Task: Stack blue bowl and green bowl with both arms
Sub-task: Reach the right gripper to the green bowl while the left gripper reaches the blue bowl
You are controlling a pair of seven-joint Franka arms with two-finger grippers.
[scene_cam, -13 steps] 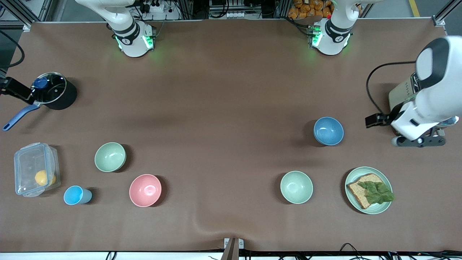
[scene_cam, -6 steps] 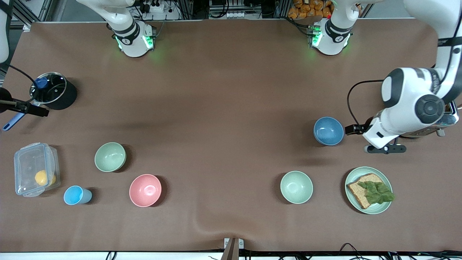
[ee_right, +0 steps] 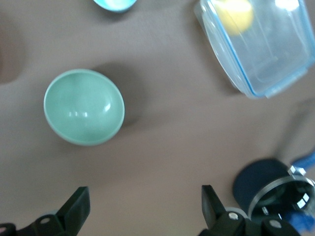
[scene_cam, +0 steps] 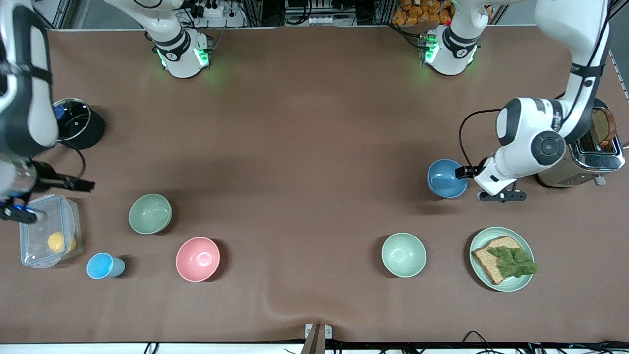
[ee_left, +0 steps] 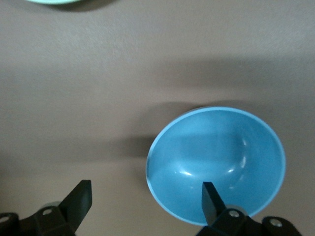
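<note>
The robot's right gripper should next take hold of the green bowl by its rim (scene_cam: 150, 213), so that it can be stacked with the blue bowl (scene_cam: 446, 179).
The blue bowl (scene_cam: 446, 179) stands upright toward the left arm's end of the table. My left gripper (scene_cam: 501, 196) is open beside it, on the side of the toaster. In the left wrist view the blue bowl (ee_left: 216, 162) lies just under one fingertip (ee_left: 210, 196) of my left gripper (ee_left: 145, 201). The sage green bowl (scene_cam: 150, 213) stands toward the right arm's end. My right gripper (scene_cam: 19, 212) is open and empty over the plastic box's edge, well apart from it. The right wrist view shows the green bowl (ee_right: 83, 107) away from my right gripper (ee_right: 142, 206).
A paler mint bowl (scene_cam: 404, 254) and a plate with bread and lettuce (scene_cam: 479, 241) lie nearer the camera than the blue bowl. A toaster (scene_cam: 589, 157) stands by the left arm. A pink bowl (scene_cam: 198, 259), light-blue cup (scene_cam: 104, 266), clear box (scene_cam: 49, 230) and black pot (scene_cam: 83, 129) surround the green bowl.
My left gripper has moved in from the table's end to just beside the blue bowl. My right arm has swung in from the pot to over the clear box. The bowls have not moved.
</note>
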